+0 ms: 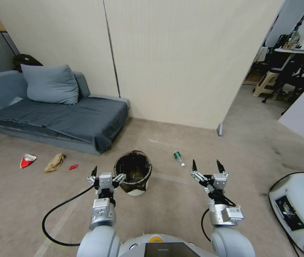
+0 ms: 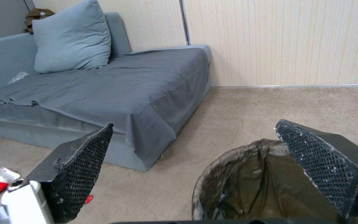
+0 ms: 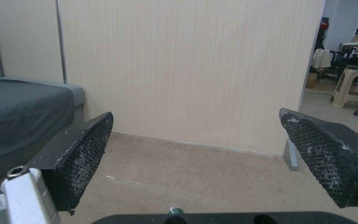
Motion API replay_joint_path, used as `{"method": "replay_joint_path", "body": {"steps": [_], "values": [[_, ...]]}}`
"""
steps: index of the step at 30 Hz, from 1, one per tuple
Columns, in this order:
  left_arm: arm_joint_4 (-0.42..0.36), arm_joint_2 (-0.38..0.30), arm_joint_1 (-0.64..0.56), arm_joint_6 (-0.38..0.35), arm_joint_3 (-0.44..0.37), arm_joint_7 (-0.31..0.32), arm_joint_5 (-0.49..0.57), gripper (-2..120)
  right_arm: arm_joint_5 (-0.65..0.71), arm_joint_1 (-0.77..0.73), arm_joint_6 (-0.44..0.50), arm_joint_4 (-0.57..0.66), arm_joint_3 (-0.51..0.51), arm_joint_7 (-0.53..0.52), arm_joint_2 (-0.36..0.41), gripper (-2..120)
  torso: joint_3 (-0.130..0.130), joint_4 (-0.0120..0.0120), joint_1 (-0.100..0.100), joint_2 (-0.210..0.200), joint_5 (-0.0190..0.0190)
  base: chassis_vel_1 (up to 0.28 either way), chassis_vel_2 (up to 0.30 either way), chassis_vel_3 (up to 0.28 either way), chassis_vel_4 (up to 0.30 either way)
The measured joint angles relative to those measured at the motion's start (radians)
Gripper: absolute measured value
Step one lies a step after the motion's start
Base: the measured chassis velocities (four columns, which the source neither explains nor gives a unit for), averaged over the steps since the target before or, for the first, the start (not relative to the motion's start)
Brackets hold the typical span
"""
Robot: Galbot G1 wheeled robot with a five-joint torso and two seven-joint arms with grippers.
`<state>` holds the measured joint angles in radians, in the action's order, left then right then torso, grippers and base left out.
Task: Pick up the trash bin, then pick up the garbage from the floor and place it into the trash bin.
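Note:
I will grab the trash bin by its thin rim [image 1: 116, 167] with my left gripper next, because the opening of the trash bin is wider than my fingers can reach across.
The trash bin [image 1: 135, 170], white with a black liner over its rim, stands on the floor just ahead of me. My left gripper [image 1: 108, 174] is open at the bin's left side. In the left wrist view one finger [image 2: 320, 161] hangs over the bin's rim [image 2: 212, 180] and the other stays outside it. My right gripper [image 1: 206, 162] is open in the air to the bin's right, holding nothing. Garbage lies on the floor: a green bottle [image 1: 178, 157] ahead of the right gripper, and a red-and-white wrapper [image 1: 27, 160], a tan paper bag [image 1: 55, 162] and a small red scrap [image 1: 73, 166] at the left.
A grey sofa [image 1: 62, 119] with a pillow [image 1: 50, 84] stands against the wall at the left. A white machine [image 1: 298, 210] sits on the floor at the right. A black cable [image 1: 57, 214] loops beside my left arm. Chairs and a stool [image 1: 266, 84] stand beyond the doorway.

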<state>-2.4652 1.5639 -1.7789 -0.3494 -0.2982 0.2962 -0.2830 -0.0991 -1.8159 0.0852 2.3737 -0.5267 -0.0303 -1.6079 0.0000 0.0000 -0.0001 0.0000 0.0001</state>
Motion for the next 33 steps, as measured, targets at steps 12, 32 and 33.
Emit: {"method": "replay_joint_path", "body": {"steps": [12,32,33], "values": [[0.002,0.001,0.001,0.001,0.000,0.000,0.000,100,0.003,0.002,0.063,-0.014,-0.002,0.034,0.000,100,0.000,0.0000,0.000,0.000,-0.0001,-0.052,0.035,0.043,-0.045],[0.046,-0.015,0.090,-0.126,-0.082,-0.026,0.250,100,-0.033,0.009,0.087,-0.038,0.005,0.052,0.000,100,0.000,0.0001,0.000,0.000,-0.0002,0.000,0.000,0.000,0.000],[0.054,-0.022,0.104,-0.144,-0.093,-0.026,0.272,100,-0.033,0.009,0.086,-0.040,0.006,0.052,0.000,100,0.000,0.0001,0.000,0.000,-0.0002,0.000,0.000,0.000,0.000]]}}
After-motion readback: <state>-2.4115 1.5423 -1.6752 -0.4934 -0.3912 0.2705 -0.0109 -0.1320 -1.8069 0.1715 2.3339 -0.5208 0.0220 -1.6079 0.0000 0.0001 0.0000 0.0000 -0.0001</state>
